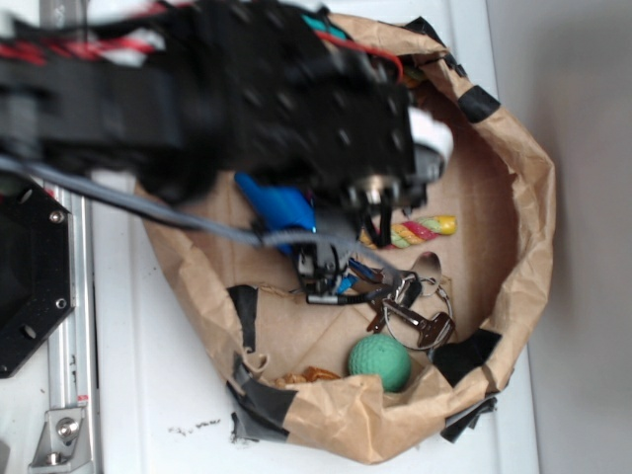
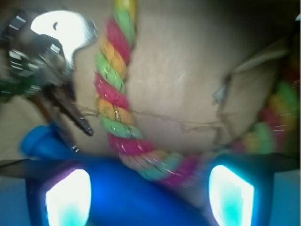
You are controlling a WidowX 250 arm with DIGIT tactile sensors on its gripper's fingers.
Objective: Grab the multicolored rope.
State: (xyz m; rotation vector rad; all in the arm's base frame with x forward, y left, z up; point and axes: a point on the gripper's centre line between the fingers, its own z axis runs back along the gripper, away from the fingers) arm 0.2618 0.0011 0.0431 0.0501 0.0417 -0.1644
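Observation:
The gripper's fingers are above the blue toy (image 2: 136,193), short of the rope's bend (image 2: 157,165), so they would miss if they closed now. The gripper should lower about 3 cm and move about 2 cm toward the bend first, then close on it.
The multicolored rope (image 2: 115,94), a thick twist of pink-red, yellow and light-green strands, curves down the brown paper floor and bends just beyond my fingers; its yellow-tipped end (image 1: 423,231) pokes out right of the arm in the exterior view. My gripper (image 2: 149,193) is open, with glowing pads (image 2: 68,200) far apart just short of the rope's bend. The blue bottle-shaped toy (image 2: 136,193) lies under the gripper, between the fingers. In the exterior view the black arm hides the gripper (image 1: 380,219) and most of the rope.
Everything lies inside a crumpled brown paper bag (image 1: 528,212) patched with black tape. A bunch of metal keys (image 1: 415,301) lies near the rope, seen too as keys (image 2: 42,56) at the wrist view's upper left. A green textured ball (image 1: 380,360) rests by the bag's near wall.

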